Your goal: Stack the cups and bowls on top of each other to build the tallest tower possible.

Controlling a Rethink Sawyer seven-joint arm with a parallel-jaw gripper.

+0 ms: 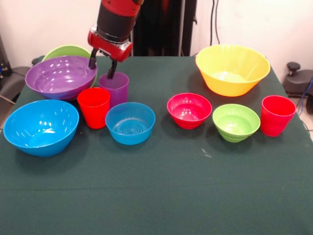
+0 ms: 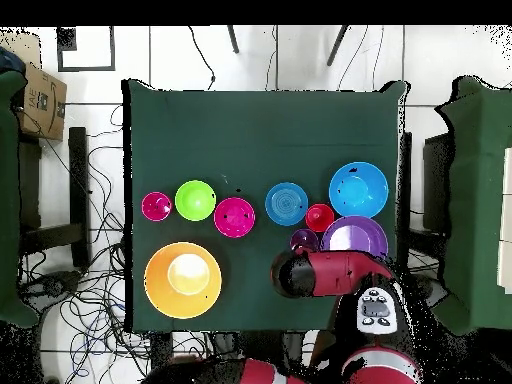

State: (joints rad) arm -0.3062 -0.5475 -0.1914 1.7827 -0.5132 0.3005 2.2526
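Observation:
The translucent purple cup should be gripped next by its rim (image 1: 105, 77) with my gripper, so that it can be stood in the small blue bowl to add height to the tower.
My gripper (image 1: 101, 71) hangs open over the left rim of the translucent purple cup (image 1: 116, 90). One finger dips into the cup; the other is inside the large purple bowl's right rim. That bowl sits nested in the large lime green bowl (image 1: 66, 50). A red cup (image 1: 94, 107) stands touching the purple cup's front left. In the overhead view the arm (image 2: 325, 272) covers only the edge of the purple cup (image 2: 303, 239). No taller tower shows.
A large blue bowl (image 1: 41, 127) sits at front left and a small blue bowl (image 1: 130, 123) beside the red cup. To the right are a red-pink bowl (image 1: 189, 110), a small green bowl (image 1: 236, 122), a second red cup (image 1: 277, 115) and the yellow bowl (image 1: 230, 84).

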